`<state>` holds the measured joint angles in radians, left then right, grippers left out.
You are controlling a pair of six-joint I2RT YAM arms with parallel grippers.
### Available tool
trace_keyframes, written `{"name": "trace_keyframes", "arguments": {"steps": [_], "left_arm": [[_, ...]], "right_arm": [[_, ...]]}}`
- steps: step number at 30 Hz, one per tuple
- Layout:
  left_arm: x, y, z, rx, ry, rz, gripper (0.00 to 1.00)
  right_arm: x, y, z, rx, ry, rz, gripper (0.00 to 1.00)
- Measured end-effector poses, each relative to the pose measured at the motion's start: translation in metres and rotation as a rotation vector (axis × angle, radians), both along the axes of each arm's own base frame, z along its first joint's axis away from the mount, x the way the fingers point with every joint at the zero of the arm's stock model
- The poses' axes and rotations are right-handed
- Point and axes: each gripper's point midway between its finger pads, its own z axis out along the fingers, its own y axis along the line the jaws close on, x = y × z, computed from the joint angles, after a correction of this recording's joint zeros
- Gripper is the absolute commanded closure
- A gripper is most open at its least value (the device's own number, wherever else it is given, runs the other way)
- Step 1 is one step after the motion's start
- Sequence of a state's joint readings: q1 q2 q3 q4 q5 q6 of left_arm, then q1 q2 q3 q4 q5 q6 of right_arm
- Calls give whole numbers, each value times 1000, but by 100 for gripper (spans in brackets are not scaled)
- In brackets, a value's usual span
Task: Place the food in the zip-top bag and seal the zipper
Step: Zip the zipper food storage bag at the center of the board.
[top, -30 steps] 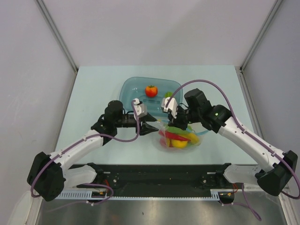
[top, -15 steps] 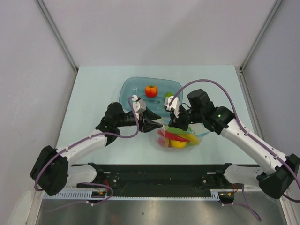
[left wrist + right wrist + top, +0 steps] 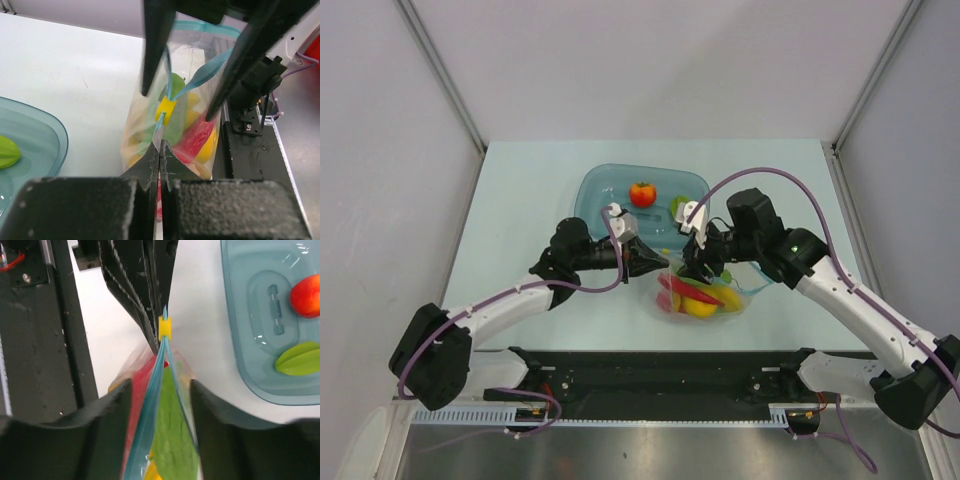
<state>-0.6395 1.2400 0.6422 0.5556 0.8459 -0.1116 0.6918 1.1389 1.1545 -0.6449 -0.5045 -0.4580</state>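
To seal the zip-top bag, my right gripper next needs to grab the yellow slider (image 3: 165, 328), a finger on each side of the blue zipper (image 3: 162, 371), and slide the slider.
The zip-top bag (image 3: 705, 296) stands on the table, holding red, yellow and green food (image 3: 195, 142). My left gripper (image 3: 160, 150) is shut on the bag's left end, just below the yellow slider (image 3: 166, 109) on the blue zipper (image 3: 162, 371). My right gripper (image 3: 160, 432) is open, with a finger on each side of the bag's mouth and not pressing it. In the top view the left gripper (image 3: 655, 266) and the right gripper (image 3: 697, 262) meet over the bag. A red tomato (image 3: 642, 193) and a green starfruit (image 3: 678, 205) lie in the tray.
The translucent blue-green tray (image 3: 605, 185) sits just behind the bag, its rim (image 3: 240, 365) close to my right fingers. A black rail (image 3: 660, 372) runs along the table's near edge. Grey walls close in both sides.
My left gripper moved right and closed on the bag's end. My right gripper let go and opened, its fingers now either side of the mouth.
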Motion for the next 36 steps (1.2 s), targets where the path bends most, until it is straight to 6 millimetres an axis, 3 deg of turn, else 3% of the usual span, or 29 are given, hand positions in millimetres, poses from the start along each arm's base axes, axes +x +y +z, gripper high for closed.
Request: {"name": "trace_keyframes", "arguments": {"steps": [8,12,18,22,27,36], "left_arm": [[-4,-3,2,40,-73,-28,100],[-6,-3,2,58,-111,-39,100],[-7,-2,3,68,-130,-43,100],[-8,-1,3,73,-134,-44,100],[-8,0,3,76,-138,-42,100],[-15,4,11,65,-154,-34,100]], "right_arm": [[1,18,42,85,-97,38,52],[0,28,53,112,-121,65,57],[4,35,38,76,-96,81,63],[5,35,29,48,-87,91,80],[4,33,24,29,-83,99,94],[-2,25,19,-4,-77,113,97]]}}
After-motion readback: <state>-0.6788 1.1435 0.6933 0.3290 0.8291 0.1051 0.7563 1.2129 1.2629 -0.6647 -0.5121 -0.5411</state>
